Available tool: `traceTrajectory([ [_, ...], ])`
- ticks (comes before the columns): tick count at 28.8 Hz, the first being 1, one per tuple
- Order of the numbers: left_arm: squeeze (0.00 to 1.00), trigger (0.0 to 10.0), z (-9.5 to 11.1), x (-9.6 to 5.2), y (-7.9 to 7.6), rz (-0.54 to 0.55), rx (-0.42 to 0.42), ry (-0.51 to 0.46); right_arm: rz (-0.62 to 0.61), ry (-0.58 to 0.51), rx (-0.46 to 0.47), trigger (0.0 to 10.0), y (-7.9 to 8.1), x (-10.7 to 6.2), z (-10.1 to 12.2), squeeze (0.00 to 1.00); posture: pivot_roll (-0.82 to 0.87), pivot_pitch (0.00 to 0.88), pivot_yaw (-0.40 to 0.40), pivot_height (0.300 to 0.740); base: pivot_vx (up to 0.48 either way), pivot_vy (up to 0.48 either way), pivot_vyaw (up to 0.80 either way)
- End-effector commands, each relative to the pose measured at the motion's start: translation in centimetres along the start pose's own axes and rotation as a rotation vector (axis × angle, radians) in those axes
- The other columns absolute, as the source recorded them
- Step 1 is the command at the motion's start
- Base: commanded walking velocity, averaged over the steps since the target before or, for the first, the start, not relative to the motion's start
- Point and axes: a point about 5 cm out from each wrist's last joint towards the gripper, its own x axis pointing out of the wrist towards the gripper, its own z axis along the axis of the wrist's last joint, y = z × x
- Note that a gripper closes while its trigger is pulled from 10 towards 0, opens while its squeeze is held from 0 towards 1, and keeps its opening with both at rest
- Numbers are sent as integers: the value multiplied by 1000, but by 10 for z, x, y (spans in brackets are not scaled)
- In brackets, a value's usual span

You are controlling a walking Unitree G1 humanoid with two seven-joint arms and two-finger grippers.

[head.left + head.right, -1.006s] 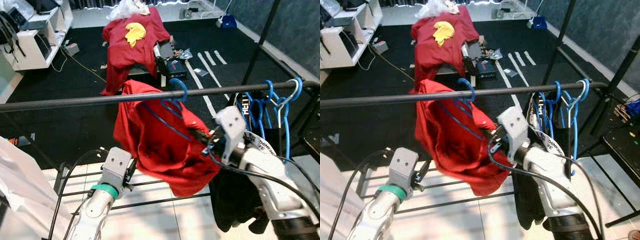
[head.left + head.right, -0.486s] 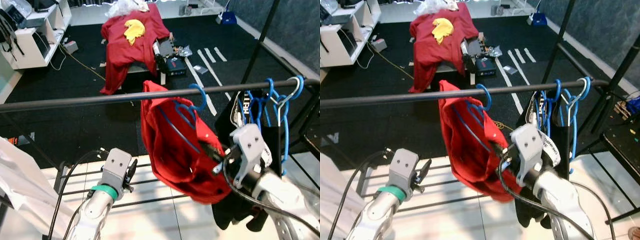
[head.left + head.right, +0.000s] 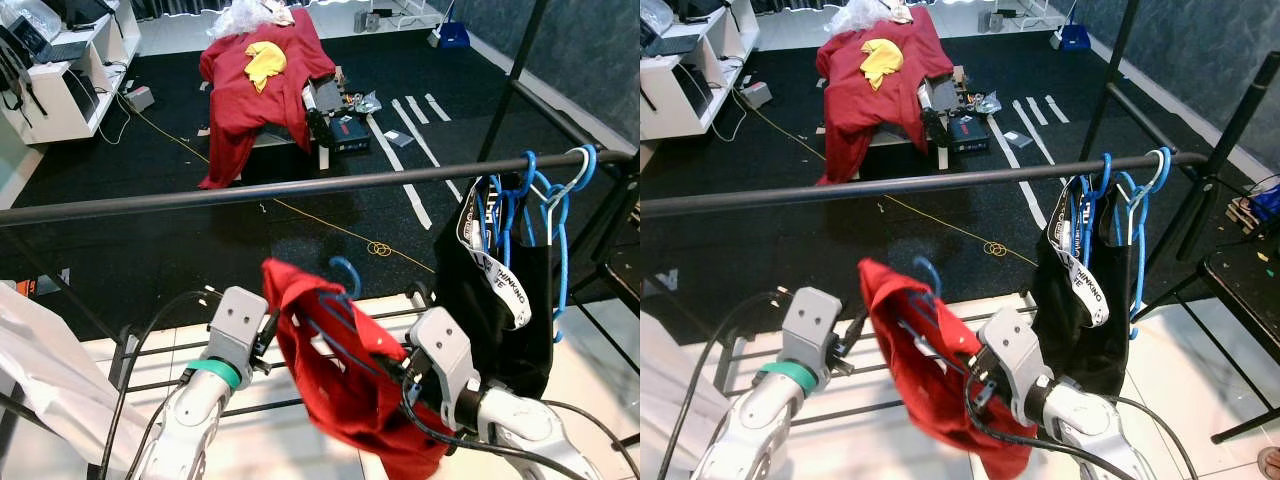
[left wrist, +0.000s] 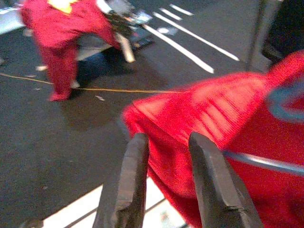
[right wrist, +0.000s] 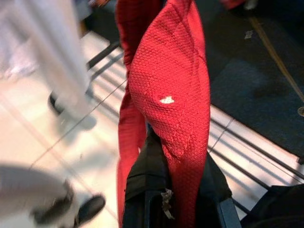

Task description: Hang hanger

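Note:
My left gripper pinches the garment by its free upper corner [image 3: 276, 275] next. That edge of the garment stands out while the garment's lower cloth [image 3: 350, 405] hangs slack.
A red garment [image 3: 345, 385] hangs on a blue hanger whose hook [image 3: 346, 272] is in the air below the black rail [image 3: 200, 197], not over it. My right gripper [image 3: 396, 368] is shut on the hanger through the cloth, low under the rail's middle. In the right wrist view the red garment [image 5: 171, 95] drapes over the black fingers. My left gripper [image 3: 268, 335] is open beside the garment's left edge, with nothing between its fingers [image 4: 135, 185]; the red garment [image 4: 223, 123] lies just beyond them.
A black garment [image 3: 500, 300] on several blue hangers [image 3: 545, 190] fills the rail's right end. A white garment [image 3: 40, 370] hangs at lower left. The rack's lower bars [image 3: 160, 350] cross below. Behind are a red-draped table [image 3: 255, 85] and a white shelf [image 3: 60, 80].
The hanger's hook slid right along the rail, then came off it. My right gripper has dropped down and left with the red garment. The left arm has barely moved.

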Motion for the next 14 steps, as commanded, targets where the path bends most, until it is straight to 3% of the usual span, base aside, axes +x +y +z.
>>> traceTrajectory([
  [1, 0, 10000, 2, -8, 12, 68, 27, -14, 33, -52, -39, 10000, -4, 0, 11, 0, -154, 96, 77, 740, 0, 0, 0],
  [3, 0, 10000, 5, -12, 16, 69, 46, -27, 21, -73, -58, 10000, -11, -1, 19, 0, -141, 96, 70, 740, 0, 0, 0],
  [4, 1000, 10000, 8, -15, 18, 67, 66, -41, 16, -98, -75, 10000, -17, -1, 27, 0, -135, 97, 68, 740, 0, 0, 0],
  [8, 1000, 10000, 12, -17, 21, 57, 96, -50, 28, -134, -93, 10000, -22, -2, 37, 0, -129, 96, 67, 740, 0, 0, 0],
  [12, 1000, 10000, 9, -20, 19, 3, 137, -15, 137, -196, -112, 10000, -14, 4, 51, 0, -125, 93, 68, 740, 0, 0, 0],
  [13, 455, 10000, 8, -20, 16, -23, 125, -3, 176, -199, -119, 10000, -11, 6, 53, 0, -124, 93, 67, 740, 0, 0, 0],
  [14, 455, 10000, 7, -20, 14, -39, 115, 3, 198, -198, -123, 10000, -8, 7, 53, 0, -125, 91, 69, 740, 0, 0, 0],
])
